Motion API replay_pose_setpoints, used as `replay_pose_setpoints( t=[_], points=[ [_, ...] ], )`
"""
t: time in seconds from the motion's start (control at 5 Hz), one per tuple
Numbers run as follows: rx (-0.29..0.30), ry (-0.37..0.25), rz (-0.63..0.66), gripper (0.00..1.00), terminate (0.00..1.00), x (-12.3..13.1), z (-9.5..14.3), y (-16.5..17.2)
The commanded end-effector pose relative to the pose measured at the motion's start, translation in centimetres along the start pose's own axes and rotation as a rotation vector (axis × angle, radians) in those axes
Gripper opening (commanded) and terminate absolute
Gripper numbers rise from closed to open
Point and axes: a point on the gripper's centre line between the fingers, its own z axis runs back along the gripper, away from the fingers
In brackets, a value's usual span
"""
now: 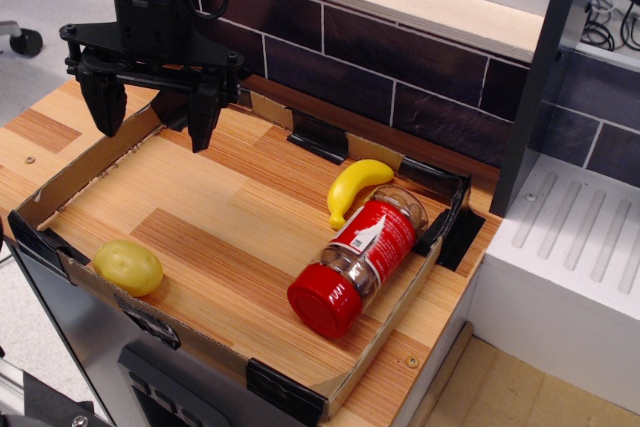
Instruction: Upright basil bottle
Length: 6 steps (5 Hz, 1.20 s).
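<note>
I need to grab the basil bottle by its red cap [326,300] with my gripper next. Then the bottle can be stood upright on the bottle's clear base [408,204].
The basil bottle [358,259] lies on its side at the right of the wooden tray floor. Its red cap points toward the near edge and its clear base touches the banana [352,188]. The label is red and white. My gripper [153,119] hangs over the far left of the tray, well away from the bottle. Its two black fingers [204,112] point down and stand wide apart, with nothing between them.
A low cardboard wall [90,162] rims the tray. A yellow-green potato [128,267] sits at the near left corner. A dark brick wall [400,57] runs behind, with a grey post [540,67] and a white ribbed surface [570,237] on the right.
</note>
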Motion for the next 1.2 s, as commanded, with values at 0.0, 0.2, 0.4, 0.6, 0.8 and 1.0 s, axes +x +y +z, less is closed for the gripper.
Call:
replay_pose_setpoints(
  t=[0.0, 0.2, 0.4, 0.6, 0.8, 1.0],
  points=[
    [0.0, 0.0, 0.0, 1.0, 0.0, 0.0, 0.0, 0.0],
    [-0.034, 0.03, -0.072, 1.0, 0.0, -2.0, 0.6, -2.0],
    [-0.047, 0.05, -0.199, 1.0, 0.0, -4.5, 0.8, -4.8],
    [-0.062, 0.049, -0.296, 1.0, 0.0, -6.4, 1.1, -7.0],
    [-0.085, -0.012, -0.335, 1.0, 0.0, -7.5, 0.7, -8.8],
    [-0.118, -0.024, -0.367, 1.0, 0.0, -8.1, 0.1, -10.0]
  ],
)
